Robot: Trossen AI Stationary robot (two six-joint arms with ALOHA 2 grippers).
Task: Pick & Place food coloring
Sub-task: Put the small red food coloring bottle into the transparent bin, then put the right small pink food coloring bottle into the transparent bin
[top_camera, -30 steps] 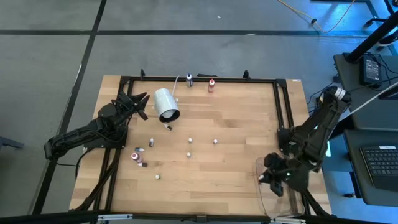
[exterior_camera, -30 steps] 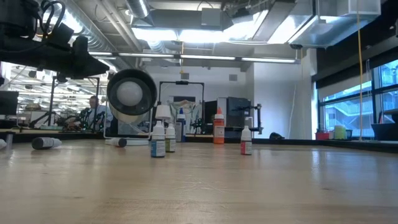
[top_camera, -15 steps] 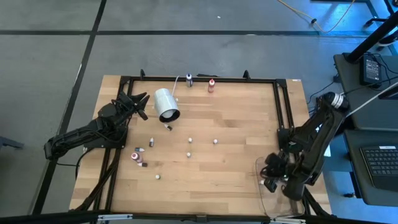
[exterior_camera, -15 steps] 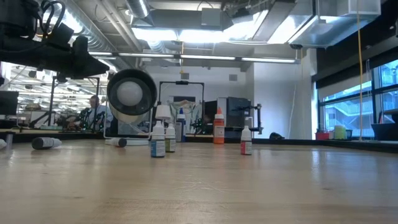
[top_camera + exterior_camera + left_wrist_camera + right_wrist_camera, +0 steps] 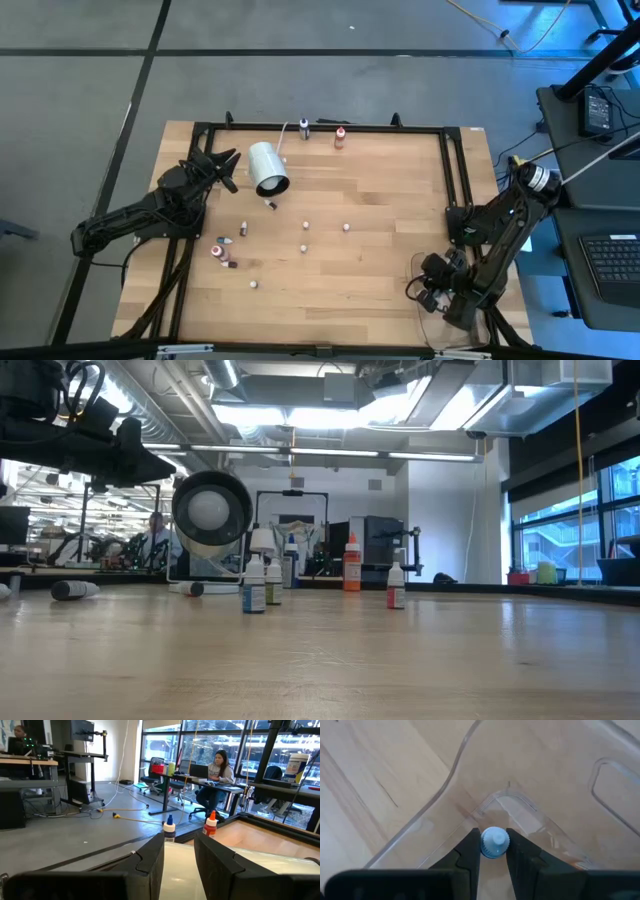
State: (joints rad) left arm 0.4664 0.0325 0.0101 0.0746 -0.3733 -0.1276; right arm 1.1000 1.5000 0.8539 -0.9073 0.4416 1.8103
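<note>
The pale-capped bottle [image 5: 494,842] is standing inside the corner of the clear tray, so the robot's right gripper should open.
Several tiny dropper bottles stand or lie scattered on the wooden table [image 5: 330,270]. One group sits near the left side [image 5: 217,250], loose ones near the middle [image 5: 346,228], and two stand at the far rail [image 5: 340,136]. The low view shows some upright [image 5: 254,582]. My right gripper [image 5: 424,295] hangs over the clear tray [image 5: 425,322] at the near right corner, shut on a bottle. My left gripper [image 5: 226,163] is open beside the lying white cylinder [image 5: 268,168]. Its fingers [image 5: 150,860] point across the cylinder toward the right. My right gripper pinches one dropper bottle between its two fingers [image 5: 470,850], just below the pale blue-white cap [image 5: 494,842]. The fingers come from above, pointing down. The bottle stands upright in the hold, cap toward the camera, over the clear tray's corner [image 5: 510,802]. Its body is hidden under the cap.
A black rail frame [image 5: 320,127] borders the table's far, left and right sides. The white cylinder lies on its side near the far left. Cables and a keyboard [image 5: 610,265] lie beyond the right edge. People sit at desks in the room behind [image 5: 215,775].
My right arm has swung toward the table's near edge, and its gripper has moved a little toward the near edge and left over the clear tray, still shut on the bottle. The left arm and the other bottles have stayed put.
</note>
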